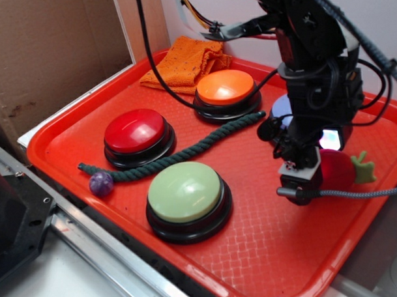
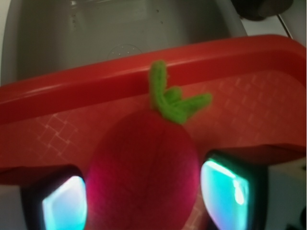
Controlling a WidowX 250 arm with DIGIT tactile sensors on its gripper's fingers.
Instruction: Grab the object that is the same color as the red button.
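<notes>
My gripper closes on the red plush toy (image 1: 338, 169) next: my fingertips are on either side of the toy, so closing now would catch it.
The red button (image 1: 135, 130), a glossy dome on a black base, stands at the left of the red tray (image 1: 260, 255). The object, a red plush toy (image 1: 338, 169) with a green leafy top, lies near the tray's right rim. In the wrist view the toy (image 2: 144, 163) fills the space between my two fingers (image 2: 64, 201). My gripper (image 1: 300, 186) is low over the tray and open, straddling the toy with its pads close against the sides. The toy looks unsqueezed and rests on the tray.
An orange button (image 1: 225, 86), a pale green button (image 1: 185, 190), a dark green rope (image 1: 185, 151) and a small purple ball (image 1: 101, 182) share the tray. An orange cloth (image 1: 185, 60) lies at the back. The tray rim (image 2: 120, 81) runs just beyond the toy.
</notes>
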